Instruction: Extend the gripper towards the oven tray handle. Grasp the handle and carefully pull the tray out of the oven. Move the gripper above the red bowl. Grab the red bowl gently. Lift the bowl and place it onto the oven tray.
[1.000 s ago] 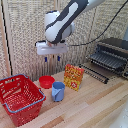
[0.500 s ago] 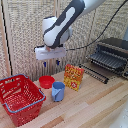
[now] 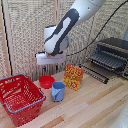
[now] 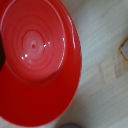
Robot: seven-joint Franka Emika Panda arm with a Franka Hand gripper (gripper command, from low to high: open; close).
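The red bowl's open top is too wide for my fingers. My gripper should next pinch the bowl's thin rim (image 4: 76, 52) to grab the bowl.
The red bowl (image 3: 46, 81) sits upright on the wooden table between the red wire basket and the blue cup. It fills most of the wrist view (image 4: 35, 55), empty inside. My gripper (image 3: 50, 67) hangs straight above the bowl, a short gap over its rim, fingers spread and holding nothing. The oven (image 3: 114, 52) stands at the exterior view's right with its door down. The tray (image 3: 104, 61), a dark wire rack, sticks out of the oven's front over the door.
A large red wire basket (image 3: 20, 97) stands at the exterior view's left. A blue cup (image 3: 58, 91) stands just in front of the bowl. An orange box (image 3: 73, 77) stands between the bowl and the oven. A wicker wall lies behind.
My gripper has come down towards the red bowl over the last second. The bowl, cup, box and tray have not moved.
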